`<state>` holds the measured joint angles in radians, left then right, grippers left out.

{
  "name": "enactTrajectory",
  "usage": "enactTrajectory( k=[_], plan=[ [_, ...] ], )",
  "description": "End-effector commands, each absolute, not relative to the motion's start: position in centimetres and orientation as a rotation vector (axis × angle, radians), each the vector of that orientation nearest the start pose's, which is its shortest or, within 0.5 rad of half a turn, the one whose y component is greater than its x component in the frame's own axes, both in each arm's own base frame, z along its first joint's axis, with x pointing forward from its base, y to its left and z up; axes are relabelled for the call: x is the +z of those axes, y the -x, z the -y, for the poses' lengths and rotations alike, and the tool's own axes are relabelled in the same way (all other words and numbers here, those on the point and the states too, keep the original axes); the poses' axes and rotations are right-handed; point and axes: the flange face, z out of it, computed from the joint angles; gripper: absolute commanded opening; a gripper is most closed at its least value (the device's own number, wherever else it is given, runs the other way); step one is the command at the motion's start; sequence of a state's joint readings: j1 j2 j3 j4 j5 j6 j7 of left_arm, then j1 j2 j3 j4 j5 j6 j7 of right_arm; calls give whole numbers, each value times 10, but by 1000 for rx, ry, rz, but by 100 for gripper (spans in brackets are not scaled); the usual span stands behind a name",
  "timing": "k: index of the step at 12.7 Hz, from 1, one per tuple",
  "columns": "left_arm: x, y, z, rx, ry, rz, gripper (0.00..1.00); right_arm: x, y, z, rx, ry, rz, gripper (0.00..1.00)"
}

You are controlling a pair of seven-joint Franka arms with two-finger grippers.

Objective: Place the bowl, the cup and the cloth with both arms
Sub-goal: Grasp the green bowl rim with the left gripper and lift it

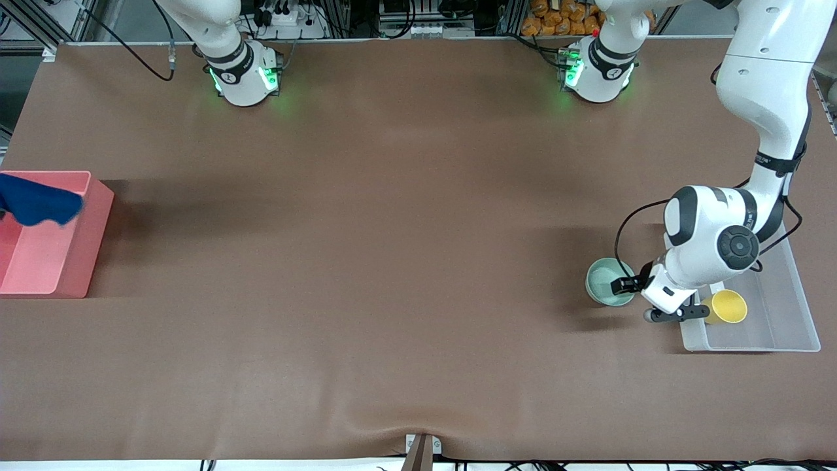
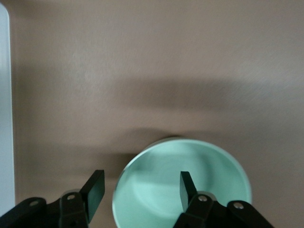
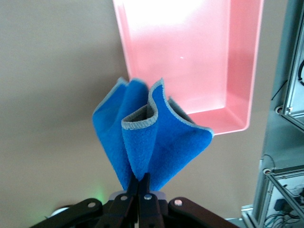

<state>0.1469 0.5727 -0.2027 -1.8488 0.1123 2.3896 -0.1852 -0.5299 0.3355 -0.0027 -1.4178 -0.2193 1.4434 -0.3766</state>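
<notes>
I should grab the mint-green bowl by its rim (image 1: 628,274) with my left gripper, so the bowl can go in the clear tray (image 1: 788,314).
The mint-green bowl (image 1: 608,281) stands on the brown table beside the clear tray (image 1: 788,314), toward the left arm's end. The yellow cup (image 1: 728,306) stands upright in that tray. My left gripper (image 2: 141,190) is open low over the bowl (image 2: 190,185), one finger (image 2: 186,186) over its inside and the other (image 2: 95,190) outside its rim. My right gripper (image 3: 144,183) is shut on the royal-blue cloth (image 3: 147,137), which hangs over the edge of the pink bin (image 3: 190,57). In the front view the cloth (image 1: 36,201) shows over the bin (image 1: 72,261), and the right gripper is out of frame.
The pink bin sits at the right arm's end of the table, and the clear tray at the left arm's end. A metal frame with cables (image 3: 285,142) stands past the table edge beside the bin. Both arm bases (image 1: 245,75) (image 1: 598,72) glow green.
</notes>
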Motion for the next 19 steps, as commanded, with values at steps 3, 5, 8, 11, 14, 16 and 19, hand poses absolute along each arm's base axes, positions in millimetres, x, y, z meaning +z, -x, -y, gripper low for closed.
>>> enactTrajectory(
  k=[3, 5, 8, 11, 14, 16, 19],
  plan=[
    [206, -626, 19, 20, 3117, 79, 60, 456, -507, 389, 749, 3136, -8, 0],
    [209, -628, 21, 7, 3114, 175, 0, 441, -511, 400, 784, 3138, 221, 0],
    [235, -645, 23, -21, 3106, 242, 0, 412, -518, 426, 698, 3161, 416, 0],
    [309, -670, 3, 129, 3069, 227, 0, 376, -524, 449, 657, 3169, 610, 0],
    [374, -671, -70, 223, 3139, 132, 0, 353, -525, 455, 644, 3156, 631, 0],
    [380, -655, -119, 285, 3154, -17, 0, 337, -524, 453, 661, 3126, 634, 0],
    [372, -630, -192, 316, 3169, -137, 0, 312, -527, 446, 653, 3082, 626, 0]
  ],
)
